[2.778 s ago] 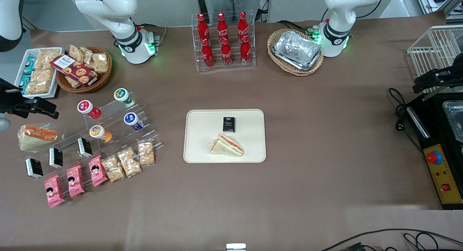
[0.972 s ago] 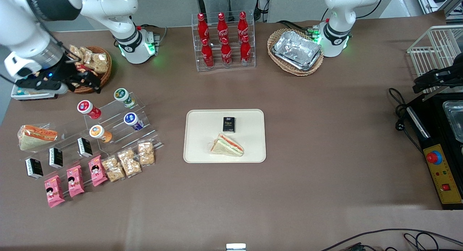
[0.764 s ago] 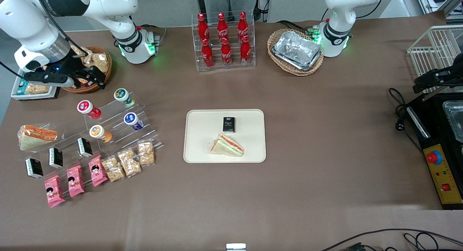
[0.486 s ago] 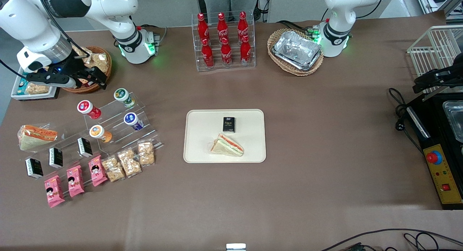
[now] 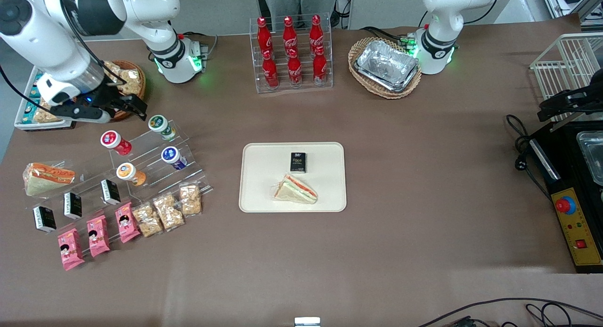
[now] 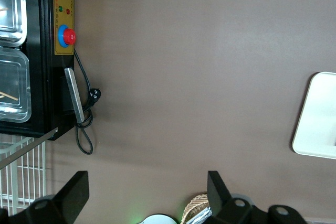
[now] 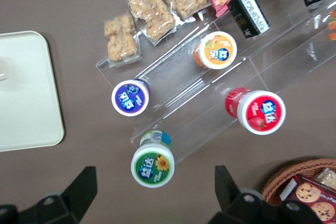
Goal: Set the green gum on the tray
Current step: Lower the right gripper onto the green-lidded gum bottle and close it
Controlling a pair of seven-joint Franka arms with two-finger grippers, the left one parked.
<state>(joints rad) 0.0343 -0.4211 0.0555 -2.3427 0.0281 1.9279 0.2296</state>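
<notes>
I should grab the green gum bottle by its green-lidded end [image 5: 158, 123] next with my right gripper. Then I should place it on the tray.
The green gum [image 5: 159, 124] is a white bottle with a green lid, lying on the top step of a clear acrylic stand [image 5: 153, 150]. It also shows in the right wrist view [image 7: 152, 166]. My right gripper [image 5: 134, 106] hovers open and empty just beside the gum, a little farther from the front camera, in front of a wicker basket. In the wrist view the gripper [image 7: 155, 191] has its fingers [image 7: 84, 184] spread wide, with the green lid between them and lower down. The cream tray [image 5: 264, 176] lies mid-table and holds a sandwich [image 5: 296, 189] and a small black box [image 5: 297, 162]. The tray's rim shows in the wrist view [image 7: 26, 93].
On the stand also lie a red-lidded bottle [image 5: 111, 140], a blue-lidded one [image 5: 170, 155] and an orange-lidded one [image 5: 126, 170]. A wicker snack basket [image 5: 123, 82] sits close by the gripper. A cola bottle rack [image 5: 292, 53] and a foil tray in a basket [image 5: 387, 65] stand farther back.
The right arm has swung in from the table's end and carried the open gripper past the wicker basket toward the green gum. Nothing on the table has moved.
</notes>
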